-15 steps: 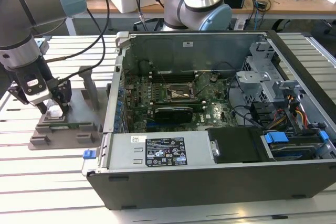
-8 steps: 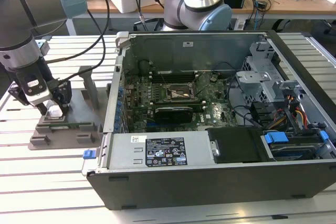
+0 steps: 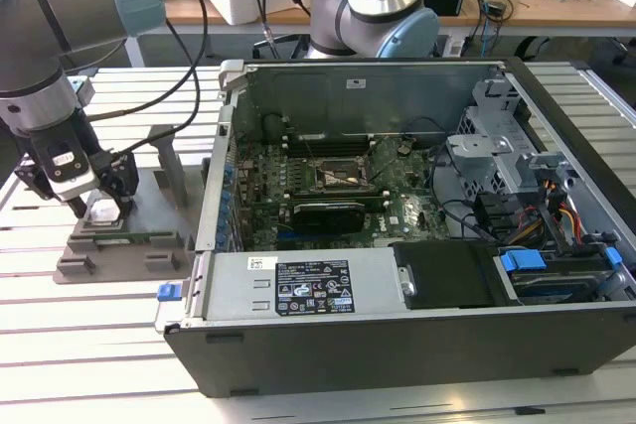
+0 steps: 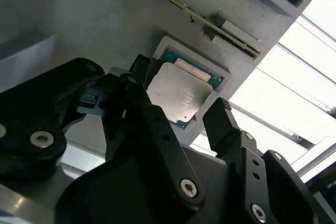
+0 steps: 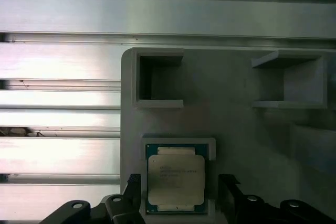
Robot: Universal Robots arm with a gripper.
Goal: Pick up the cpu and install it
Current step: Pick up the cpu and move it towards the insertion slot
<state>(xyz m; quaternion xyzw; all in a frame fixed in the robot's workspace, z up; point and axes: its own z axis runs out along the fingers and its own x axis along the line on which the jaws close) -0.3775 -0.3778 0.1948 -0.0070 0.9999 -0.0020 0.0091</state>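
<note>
The holder's raised edge wraps the cpu's corners, so my gripper will next grab the cpu's open side edges, where gaps leave finger room.
The cpu point(image 5: 175, 179) is a flat square chip with a silvery top and a green rim. It lies in a shallow recess of a grey holder point(image 5: 231, 124) on the slatted table, at the exterior view's left point(image 3: 103, 210). My gripper point(image 3: 99, 213) is lowered over it and open. In both wrist views the black fingers point(image 5: 229, 191) stand on either side of the chip with a gap on each side. The cpu point(image 4: 178, 95) rests flat between the gripper's point(image 4: 178, 106) fingers point(image 4: 219, 120). The empty socket point(image 3: 343, 174) sits on the motherboard inside the open computer case.
The open computer case point(image 3: 298, 290) stands just to the exterior view's right of the holder; its wall rises between the holder and the motherboard. A black card point(image 3: 328, 213) lies below the socket. Grey uprights point(image 3: 169, 161) stand on the holder. The arm's lower part point(image 3: 373, 7) stands behind the case.
</note>
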